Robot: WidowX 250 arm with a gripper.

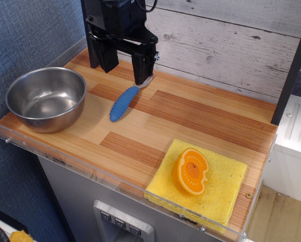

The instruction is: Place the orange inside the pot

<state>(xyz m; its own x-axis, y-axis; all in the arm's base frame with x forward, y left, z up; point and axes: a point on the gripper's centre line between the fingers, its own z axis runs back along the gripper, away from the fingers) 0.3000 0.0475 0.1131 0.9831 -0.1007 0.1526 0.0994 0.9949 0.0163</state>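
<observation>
The toy orange half has to go inside the pot, so my gripper should next grab the toy orange half around its middle.
The orange is a small toy half with a dotted flat face up, lying on a square yellow cloth at the front right of the wooden table. The pot is a shiny steel bowl with no handles, empty, at the left end. My gripper is black, at the back of the table, pointing down with its two fingers apart and nothing between them. It is far from the orange and to the right of and behind the pot.
A blue ribbed handle with a pale head lies on the table just below the gripper's right finger. A clear acrylic rim runs along the table's front and left edges. A grey plank wall stands behind.
</observation>
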